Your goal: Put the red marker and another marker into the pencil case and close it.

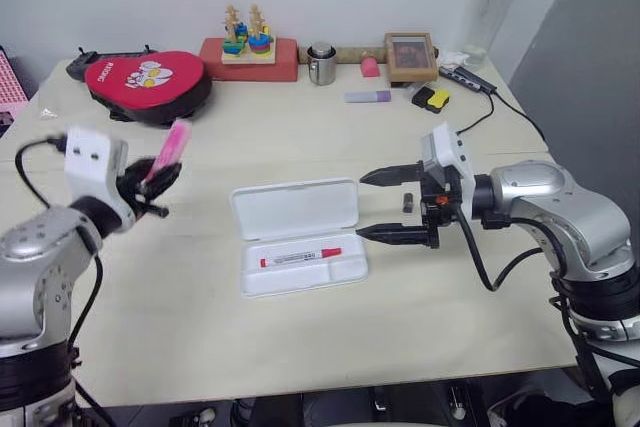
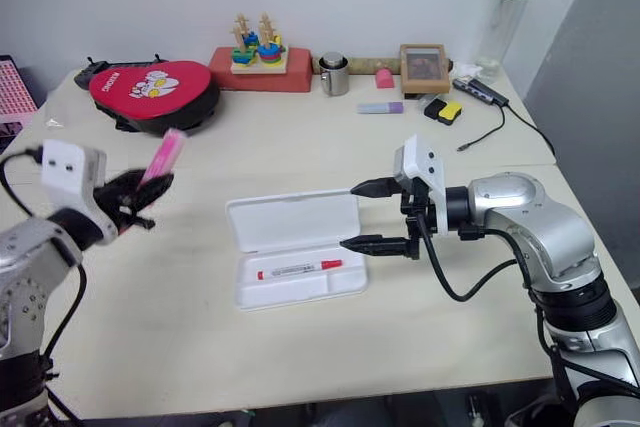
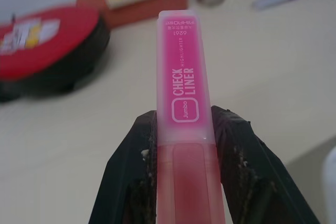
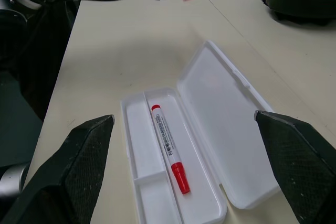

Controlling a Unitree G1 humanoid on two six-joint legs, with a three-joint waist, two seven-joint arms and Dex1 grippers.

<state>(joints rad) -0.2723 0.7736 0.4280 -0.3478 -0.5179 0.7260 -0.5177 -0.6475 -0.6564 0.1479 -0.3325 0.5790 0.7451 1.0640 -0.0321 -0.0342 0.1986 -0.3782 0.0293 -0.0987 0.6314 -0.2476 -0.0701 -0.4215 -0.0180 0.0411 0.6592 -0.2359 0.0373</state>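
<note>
The pink highlighter [image 1: 174, 144] is high up and short of the white tray [image 1: 290, 275], so it would miss if the left gripper opened now. The left gripper needs to keep holding the highlighter, move it about 11 cm across, over the tray, and lower it about 11 cm before letting go.
The white pencil case [image 1: 255, 282] lies open at the table's middle, lid [image 1: 295, 208] flat behind the tray. In the tray's long compartment lies the red marker [image 1: 301, 257], red cap to the right. My left gripper [image 1: 152, 185] hangs above the table at the left, shut on the pink highlighter [image 1: 174, 144], which sticks up and forward past the fingers [image 3: 128, 177]. My right gripper [image 1: 385, 205] is open just right of the case, pointing left at it with nothing between its fingers [image 4: 84, 156].
A red padded pouch [image 1: 148, 80] sits at the back left. Along the back edge stand a stacking toy on a red box [image 1: 248, 52], a metal cup [image 1: 321, 64], a pale purple marker [image 1: 368, 97], a picture frame [image 1: 411, 55] and a bottle [image 1: 495, 7]. A cable [image 1: 495, 97] runs at the right.
</note>
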